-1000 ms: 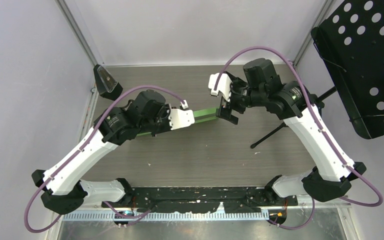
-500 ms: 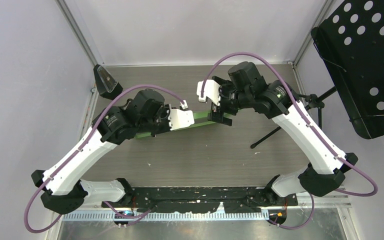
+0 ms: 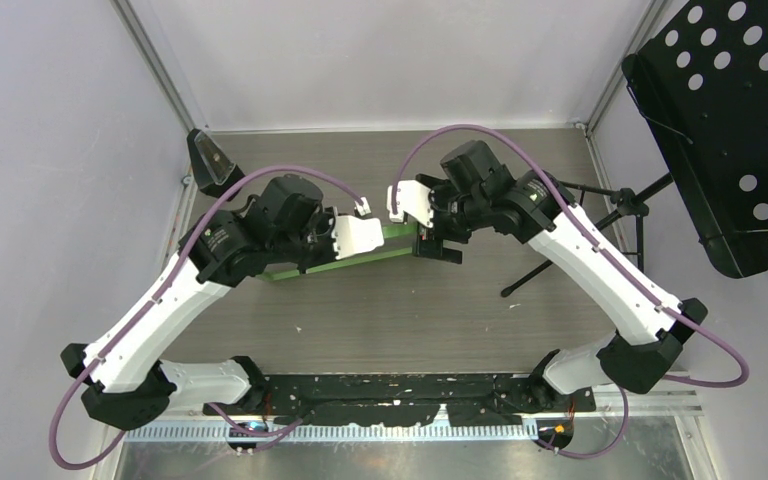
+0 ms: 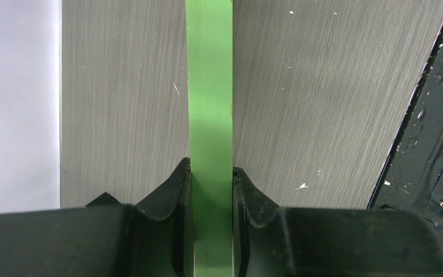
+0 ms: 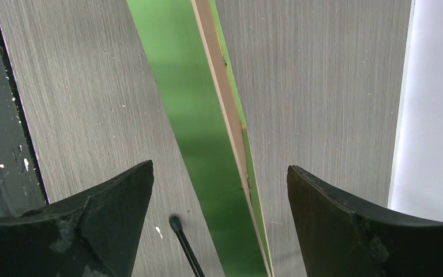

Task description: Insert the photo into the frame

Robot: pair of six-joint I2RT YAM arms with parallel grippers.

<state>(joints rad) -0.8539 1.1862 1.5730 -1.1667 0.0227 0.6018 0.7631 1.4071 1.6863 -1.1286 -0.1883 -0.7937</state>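
My right gripper should close on the frame: both fingers are alongside the frame's green edge, with grey table on either side.
The frame (image 3: 400, 233) stands on its long edge above the grey table, seen from above as a thin green strip. My left gripper (image 3: 375, 241) is shut on it near its middle; in the left wrist view the green frame (image 4: 209, 86) runs straight between the two pads, with the left gripper (image 4: 210, 173) pressed against both faces. My right gripper (image 3: 436, 246) stands open at the frame's right end. In the right wrist view the frame (image 5: 190, 115), green with a light wood edge, passes between the wide-open fingers of the right gripper (image 5: 219, 173) without touching them. The photo is out of view.
A black perforated music stand (image 3: 730, 120) stands at the right, with one tripod leg (image 3: 540, 270) reaching onto the table; its rubber tip (image 5: 176, 222) lies close to the frame's end. A black wedge-shaped object (image 3: 212, 160) sits at the back left corner. White walls close three sides.
My right arm has swung left and down to the frame's right end and now straddles it, still open. My left gripper keeps its hold; the frame has shifted slightly.
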